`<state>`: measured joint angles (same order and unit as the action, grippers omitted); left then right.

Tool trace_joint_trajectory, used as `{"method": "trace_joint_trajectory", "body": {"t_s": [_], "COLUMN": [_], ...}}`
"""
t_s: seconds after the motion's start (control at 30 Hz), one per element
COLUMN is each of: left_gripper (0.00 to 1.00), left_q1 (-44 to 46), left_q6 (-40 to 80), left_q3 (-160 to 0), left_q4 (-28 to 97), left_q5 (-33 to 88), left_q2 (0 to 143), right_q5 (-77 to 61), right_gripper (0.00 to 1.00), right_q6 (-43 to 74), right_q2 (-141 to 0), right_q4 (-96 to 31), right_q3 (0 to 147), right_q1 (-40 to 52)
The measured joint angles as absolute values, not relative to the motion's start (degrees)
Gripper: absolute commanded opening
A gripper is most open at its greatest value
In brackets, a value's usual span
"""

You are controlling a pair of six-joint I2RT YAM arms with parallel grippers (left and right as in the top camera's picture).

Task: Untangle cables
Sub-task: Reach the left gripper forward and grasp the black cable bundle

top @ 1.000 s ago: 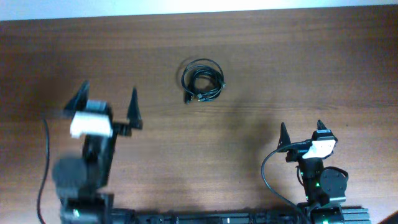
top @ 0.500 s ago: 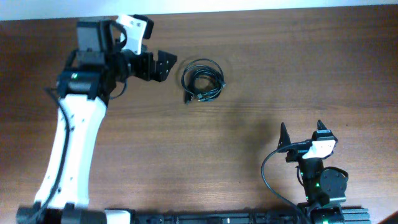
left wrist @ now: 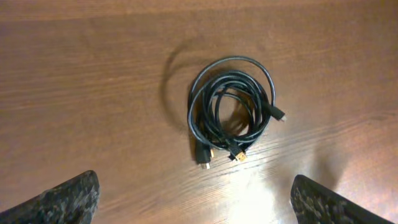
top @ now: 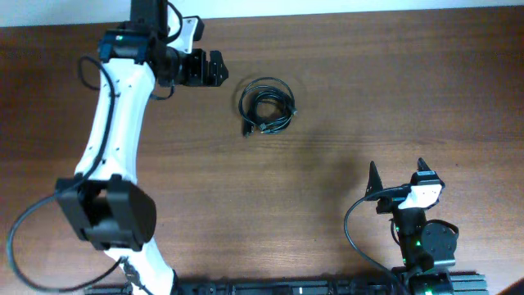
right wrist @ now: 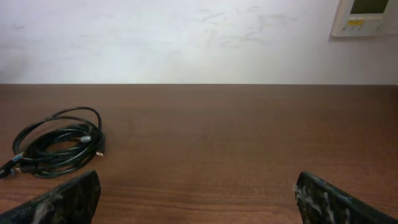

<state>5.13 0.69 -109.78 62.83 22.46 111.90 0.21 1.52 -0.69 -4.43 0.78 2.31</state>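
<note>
The left gripper grabs the outer loop of the coiled bundle on the side nearest it next. That would draw cord out to untangle the cables.
The cables lie as one small coiled bundle of thin black cords on the brown table, back centre. They also show in the left wrist view, with small plug ends at the lower side, and in the right wrist view at the far left. My left gripper is open and empty, stretched out to the back, just left of the bundle and apart from it. Its fingertips frame the bundle in its wrist view. My right gripper is open and empty near the front right, far from the cables.
The wooden table ends at a white wall along the back edge. A white wall panel sits at the upper right of the right wrist view. My left arm spans the left side of the table.
My left arm has swung from the front left out to the back of the table, and its gripper now sits just left of the cable bundle. The right arm and cables have not moved.
</note>
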Motion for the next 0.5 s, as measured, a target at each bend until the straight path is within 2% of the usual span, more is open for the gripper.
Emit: {"method": "trace_joint_trajectory", "body": {"t_s": [0.23, 0.37, 0.5], "left_gripper": [0.98, 0.68, 0.45], "left_q1": [6.83, 9.21, 10.24], "left_q6": [0.69, 1.17, 1.83], "left_q3": [-109.78, -109.80, -109.84], "left_q4": [57.89, 55.94, 53.43], "left_q5": [28.51, 29.04, 27.97], "left_q2": [118.76, 124.42, 129.71], "right_q5": [0.21, 0.21, 0.21], "right_gripper": [0.98, 0.97, 0.98], "right_q6": [1.52, 1.50, 1.54], "right_q2": [-0.69, -0.69, -0.69], "right_q4": [-4.43, -4.43, -4.43], "right_q3": [0.78, 0.78, 0.78], "right_q1": [2.31, 2.31, 2.31]}}
